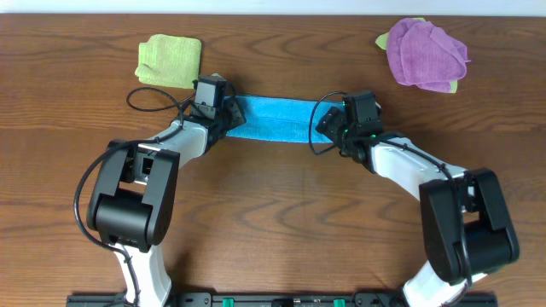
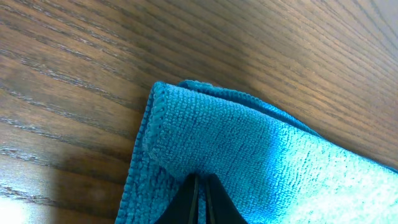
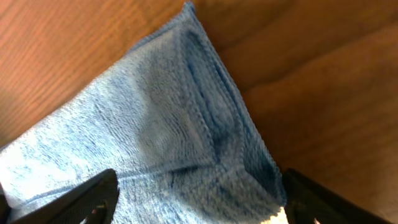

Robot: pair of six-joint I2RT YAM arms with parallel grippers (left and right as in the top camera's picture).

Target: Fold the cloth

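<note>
The right gripper grips the blue cloth's folded corner [image 1: 329, 136] [image 3: 225, 190] next, opposite my left gripper, to fold that end of the cloth over the folded cloth.
The blue cloth [image 1: 275, 119] lies folded into a long narrow strip across the middle of the table. My left gripper [image 1: 223, 118] is at its left end, shut with nothing between its fingers, fingertips [image 2: 200, 186] resting together on top of the fabric. My right gripper [image 1: 328, 126] is at the strip's right end. In the right wrist view its fingers [image 3: 196, 196] are spread wide, one on each side of the cloth's folded corner [image 3: 186, 130], not closed on it.
A folded yellow-green cloth [image 1: 169, 60] lies at the back left. A bunched purple cloth [image 1: 424, 53] on a green one lies at the back right. Bare wooden tabletop [image 1: 281, 205] in front.
</note>
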